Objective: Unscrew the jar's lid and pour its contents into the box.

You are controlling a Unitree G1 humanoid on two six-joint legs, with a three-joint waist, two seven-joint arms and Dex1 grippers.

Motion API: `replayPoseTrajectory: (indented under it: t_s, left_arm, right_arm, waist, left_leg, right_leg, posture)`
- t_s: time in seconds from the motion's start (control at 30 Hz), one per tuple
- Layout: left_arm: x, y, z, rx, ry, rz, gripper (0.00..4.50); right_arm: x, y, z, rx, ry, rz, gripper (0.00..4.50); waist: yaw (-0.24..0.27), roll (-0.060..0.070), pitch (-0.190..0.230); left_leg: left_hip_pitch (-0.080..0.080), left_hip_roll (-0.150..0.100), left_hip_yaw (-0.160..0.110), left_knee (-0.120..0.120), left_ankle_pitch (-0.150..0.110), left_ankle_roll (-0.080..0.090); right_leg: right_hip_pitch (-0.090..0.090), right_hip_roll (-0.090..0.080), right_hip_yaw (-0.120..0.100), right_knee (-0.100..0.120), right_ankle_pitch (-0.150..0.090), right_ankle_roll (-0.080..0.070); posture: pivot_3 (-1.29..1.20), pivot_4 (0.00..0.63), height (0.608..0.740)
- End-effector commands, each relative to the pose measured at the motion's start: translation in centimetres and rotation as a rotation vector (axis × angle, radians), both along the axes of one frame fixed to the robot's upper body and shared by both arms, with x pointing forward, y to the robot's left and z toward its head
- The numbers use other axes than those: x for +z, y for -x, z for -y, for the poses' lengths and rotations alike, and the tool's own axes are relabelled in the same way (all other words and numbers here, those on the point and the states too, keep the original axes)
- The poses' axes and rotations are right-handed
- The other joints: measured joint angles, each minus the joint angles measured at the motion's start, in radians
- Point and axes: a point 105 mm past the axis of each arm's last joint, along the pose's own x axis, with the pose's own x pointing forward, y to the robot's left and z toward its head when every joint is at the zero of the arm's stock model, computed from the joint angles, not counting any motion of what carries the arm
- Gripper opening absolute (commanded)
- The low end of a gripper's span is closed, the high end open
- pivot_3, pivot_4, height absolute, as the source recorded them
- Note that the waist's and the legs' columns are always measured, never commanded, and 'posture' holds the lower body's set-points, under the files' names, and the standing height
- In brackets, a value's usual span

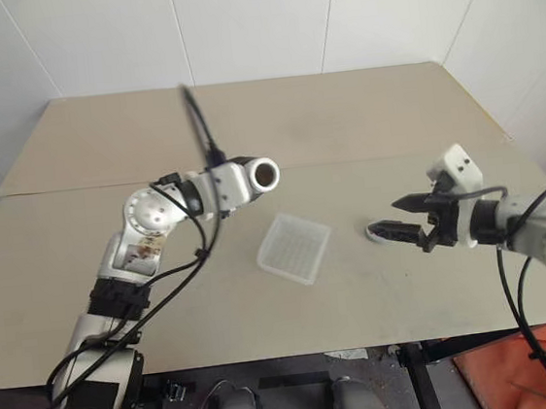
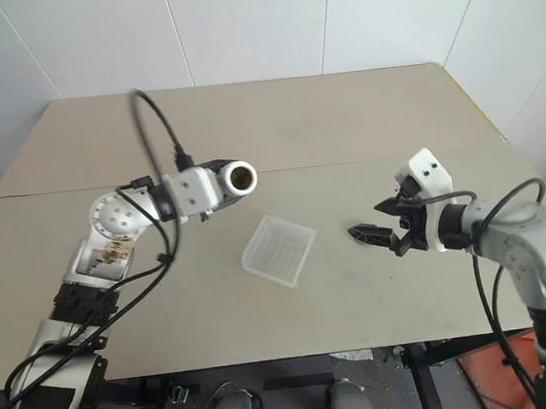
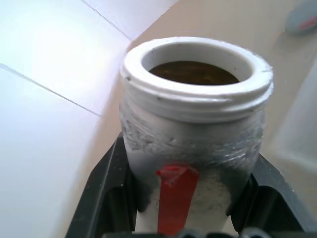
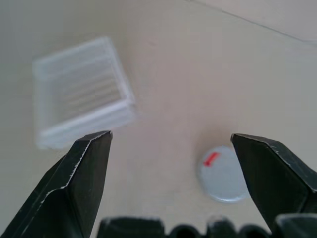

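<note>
The jar hangs tilted above the table in the left wrist view, so my left gripper should keep holding it. It's too early to let go: I should first lower the jar about 8 cm and move it about 7 cm across, away from the box.
My left gripper [image 1: 235, 184] is shut on the jar [image 1: 260, 175] and holds it tilted above the table. The jar's open mouth faces the right, up and to the left of the box [image 1: 295, 247]. The jar [image 3: 193, 124] is whitish with a red mark, and brown contents [image 3: 193, 73] show inside its mouth. The box lies flat on the table, and I see nothing in it. The pale grey lid [image 4: 222, 173], marked with a small red arrow, rests on the table to the right of the box. Just above it my right gripper [image 1: 399, 216] hangs open, holding nothing.
The tan table [image 1: 245, 120] is made of two boards with a seam running across behind the jar. White walls close off the back and sides. A black cable [image 1: 196, 125] arches up from my left wrist. An orange object [image 1: 506, 375] sits on the floor at the lower right.
</note>
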Motion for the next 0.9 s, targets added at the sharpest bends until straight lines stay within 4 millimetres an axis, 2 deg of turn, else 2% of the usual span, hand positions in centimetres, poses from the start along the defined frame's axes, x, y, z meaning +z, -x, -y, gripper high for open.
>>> replayPoseTrajectory:
  t_s: [0.03,0.13,0.27,0.37,0.5,0.73,0.83,0.9]
  left_arm:
    - [1.0,1.1,2.5,-0.177,-0.33,0.501,1.93]
    - [-0.2,1.4,3.6,-0.299,-0.564,0.721,1.93]
    - [-2.1,1.1,5.1,-0.315,-0.658,0.744,1.93]
    - [-2.6,0.7,5.9,-0.306,-0.703,0.798,1.93]
    - [-2.4,0.7,6.6,-0.283,-0.687,0.823,1.93]
    - [-2.0,0.5,6.5,-0.267,-0.668,0.843,1.93]
    - [-2.2,0.3,6.2,-0.242,-0.61,0.754,1.93]
    - [-1.8,0.3,5.9,-0.191,-0.45,0.619,1.93]
  right_arm:
    - [1.2,1.8,-1.8,0.17,0.006,-0.049,4.48]
    - [1.5,1.9,-2.1,0.212,0.012,-0.059,4.48]
    - [2.1,1.3,-2.7,0.213,-0.02,-0.033,4.48]
    - [3.1,1.5,-2.9,0.226,-0.056,0.0,4.48]
    - [3.8,1.9,-3.1,0.237,-0.084,0.023,4.48]
    - [3.6,2.5,-3.4,0.252,-0.078,0.033,4.48]
    - [3.5,2.6,-3.4,0.252,-0.069,0.037,4.48]
    - [3.4,2.7,-3.5,0.254,-0.067,0.042,4.48]
  waist:
    - [0.004,0.0,0.0]
    - [0.014,0.0,0.0]
    - [0.017,0.0,0.0]
    - [0.019,0.0,0.0]
    - [0.018,0.0,0.0]
    - [0.019,0.0,0.0]
    - [0.02,0.0,0.0]
    - [0.018,0.0,0.0]
  left_leg:
    - [0.0,0.0,0.0,0.0,0.0,0.0]
    - [-0.001,-0.002,0.001,0.0,0.0,0.0]
    - [-0.004,-0.002,0.002,0.001,0.0,0.0]
    - [-0.004,-0.002,0.002,0.002,0.0,0.0]
    - [-0.006,-0.002,0.002,0.002,0.0,0.0]
    - [-0.005,-0.002,0.002,0.002,0.0,0.0]
    - [-0.005,-0.002,0.002,0.002,0.0,0.0]
    - [-0.005,-0.002,0.002,0.002,0.0,0.0]
  right_leg:
    - [0.0,0.0,0.0,0.0,0.0,0.0]
    - [0.0,-0.002,-0.001,-0.001,0.0,0.001]
    - [-0.002,-0.003,0.0,-0.001,0.001,0.002]
    - [-0.003,-0.003,-0.001,0.0,0.001,0.002]
    - [-0.004,-0.003,-0.001,0.001,0.001,0.003]
    - [-0.003,-0.003,-0.001,0.001,0.001,0.003]
    - [-0.003,-0.003,-0.001,0.001,0.001,0.003]
    - [-0.003,-0.003,-0.001,0.001,0.001,0.003]
  posture:
    - [0.0,0.15,0.74]
    - [0.0,0.15,0.74]
    - [0.0,0.15,0.74]
    - [0.0,0.15,0.74]
    - [0.0,0.15,0.74]
    - [0.0,0.15,0.74]
    - [0.0,0.15,0.74]
    - [0.0,0.15,0.74]
